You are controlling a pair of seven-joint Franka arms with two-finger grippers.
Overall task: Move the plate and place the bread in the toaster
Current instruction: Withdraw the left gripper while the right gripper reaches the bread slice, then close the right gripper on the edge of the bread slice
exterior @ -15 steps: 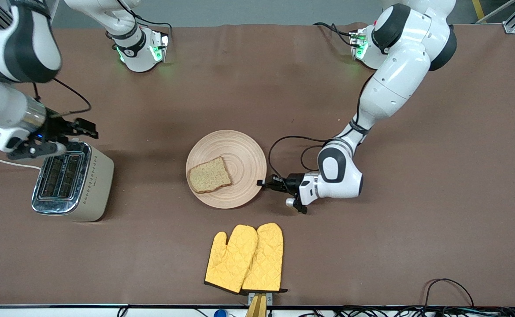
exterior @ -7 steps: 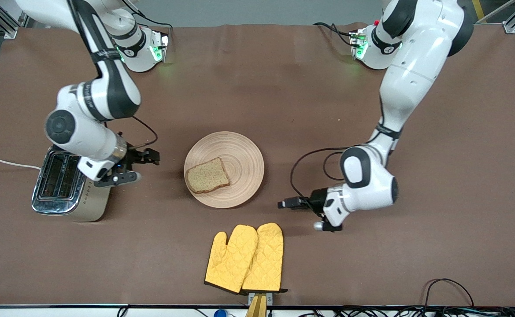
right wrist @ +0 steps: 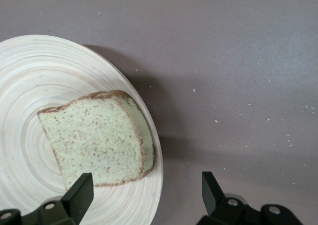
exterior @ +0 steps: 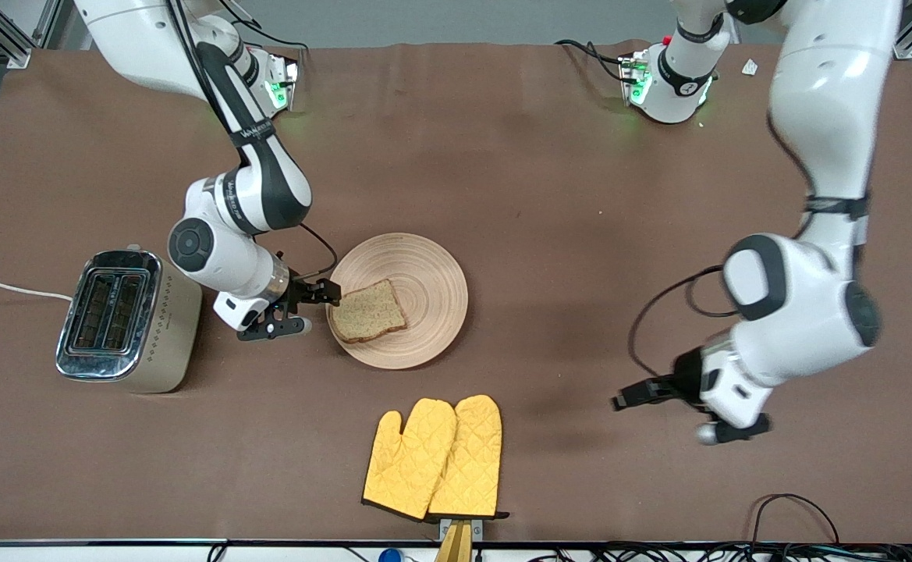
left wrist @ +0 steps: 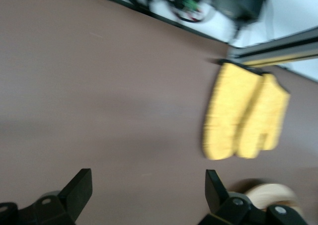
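The bread needs to go in the toaster, so I will next take the slice by its crust edge with my right gripper.
The round wooden plate lies mid-table with the slice of brown bread on its half toward the right arm's end. My right gripper is open, low at the plate's rim beside the bread. In the right wrist view its fingers straddle the plate's rim just short of the bread and touch neither. The beige toaster stands at the right arm's end, both slots empty. My left gripper hangs open and empty over bare table toward the left arm's end, well clear of the plate.
A pair of yellow oven mitts lies nearer the front camera than the plate, also seen in the left wrist view as yellow mitts. The toaster's white cord runs off the table's end. Cables lie along the front edge.
The left gripper let go of the plate's rim, opened and drew away toward its own end. The right arm swung down from over the toaster to the plate's edge by the bread.
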